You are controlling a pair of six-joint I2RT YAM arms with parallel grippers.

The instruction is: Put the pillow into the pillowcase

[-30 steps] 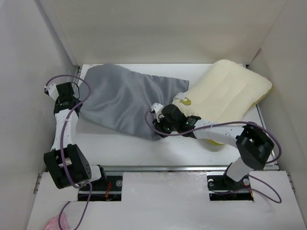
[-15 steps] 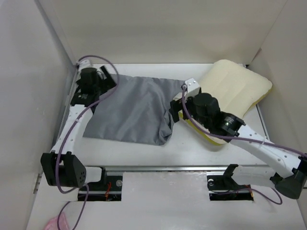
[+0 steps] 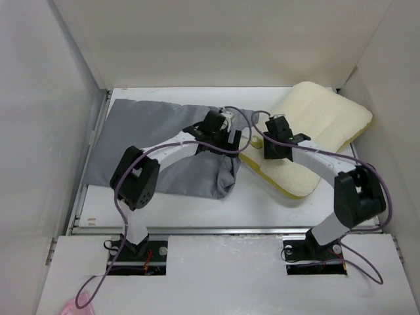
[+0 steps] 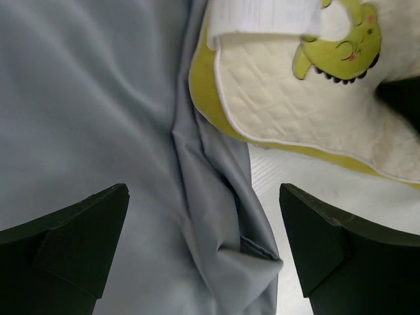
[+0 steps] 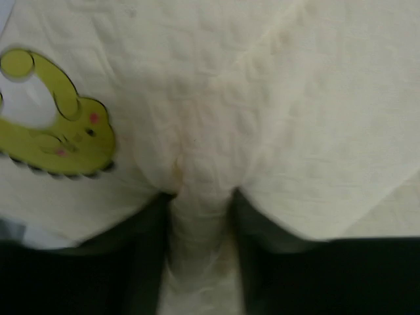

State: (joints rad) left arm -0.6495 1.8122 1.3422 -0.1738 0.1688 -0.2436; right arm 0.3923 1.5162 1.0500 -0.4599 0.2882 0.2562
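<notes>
My left gripper needs to go lower before it closes on the fold, because my fingers are above the grey fold (image 3: 231, 161) (image 4: 216, 216) and would miss the fold if they closed now.
The grey pillowcase (image 3: 151, 131) lies wrinkled across the left and middle of the table. Its right end bunches up against the cream pillow (image 3: 321, 121), which lies at the right. My left gripper (image 3: 222, 134) hovers open over that bunched end. In the left wrist view its jaws (image 4: 202, 197) stand wide apart above a grey fold (image 4: 216, 216), with the pillow's yellow edge band (image 4: 197, 85) and logo (image 4: 341, 42) just beyond. My right gripper (image 3: 272, 147) rests on the pillow's near-left part. In the right wrist view its jaws (image 5: 200, 223) are shut on a pinched ridge of the cream cover, beside the logo (image 5: 56, 131).
White walls close in the table (image 3: 184, 203) on the left, back and right. A metal rail (image 3: 230, 230) runs along the front edge ahead of the arm bases. Purple cables loop over both arms. A pink scrap (image 3: 75, 305) lies at the bottom left.
The left arm swung from the pillowcase's far-left corner to its right end, jaws open. The right gripper moved onto the pillow and closed on its cover. The pillowcase now spreads further left.
</notes>
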